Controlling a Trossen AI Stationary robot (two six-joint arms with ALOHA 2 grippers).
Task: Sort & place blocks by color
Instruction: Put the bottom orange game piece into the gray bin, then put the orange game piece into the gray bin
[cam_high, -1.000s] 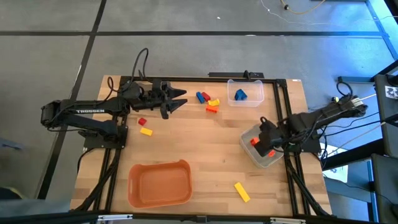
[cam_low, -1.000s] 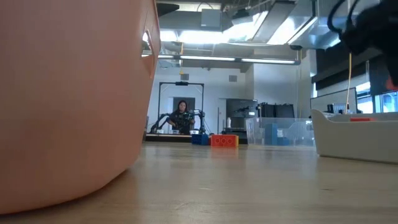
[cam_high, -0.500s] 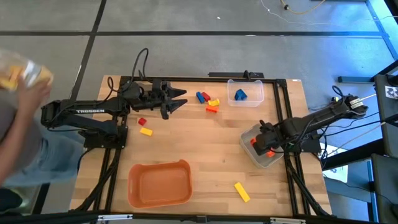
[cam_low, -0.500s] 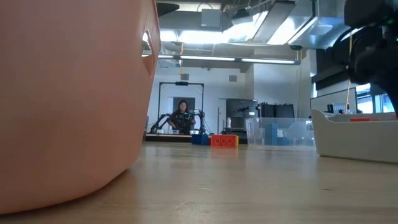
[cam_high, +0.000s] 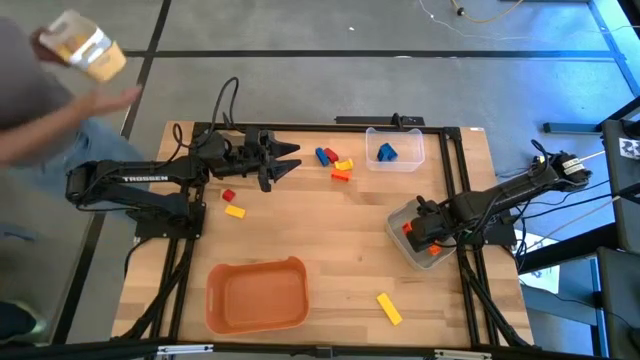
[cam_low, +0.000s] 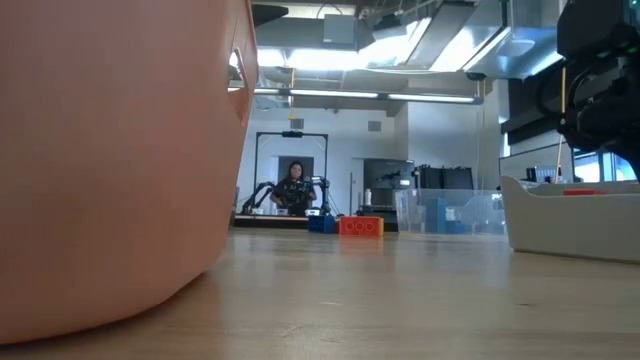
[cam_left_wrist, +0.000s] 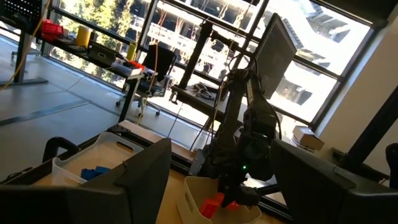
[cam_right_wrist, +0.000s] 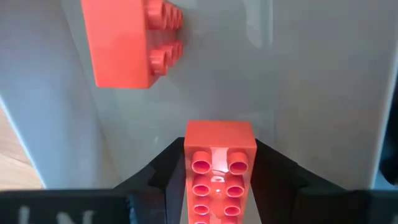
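The orange-red block (cam_right_wrist: 219, 168) sits low inside the gray bin beside the other block, so now it is time for my right gripper to release it.
My right gripper (cam_high: 424, 236) reaches down into the gray bin (cam_high: 402, 216) at the table's right side and is shut on an orange-red block (cam_right_wrist: 217, 165). A second orange-red block (cam_right_wrist: 127, 40) lies flat on the bin's floor. My left gripper (cam_high: 291, 160) hovers open over the far left of the table. Beside it lie a red block (cam_high: 228, 196) and a yellow block (cam_high: 235, 211). A cluster of blue, red, yellow and orange blocks (cam_high: 336, 163) lies at the far middle. A blue block (cam_high: 386, 152) sits in the far clear bin. Another yellow block (cam_high: 388, 308) lies near the near edge. My right gripper pinches the orange-red block by its long sides (cam_right_wrist: 188, 177) between the two fingers (cam_right_wrist: 163, 171), which lie along it. The studs face the camera and the free end (cam_right_wrist: 219, 130) sticks out past the fingertips. It comes from above into the bin. Whether the block touches the bin floor, I cannot tell.
An orange bin (cam_high: 257, 295) stands at the near left and fills the left of the low view (cam_low: 110, 150). The far clear bin (cam_high: 395, 147) stands at the far edge. A person (cam_high: 60, 90) moves beyond the table's left edge, holding a container.
My right gripper has sunk lower into the gray bin and shifted slightly toward the table's near left, still shut on the block. A person has come into view beyond the table's left side.
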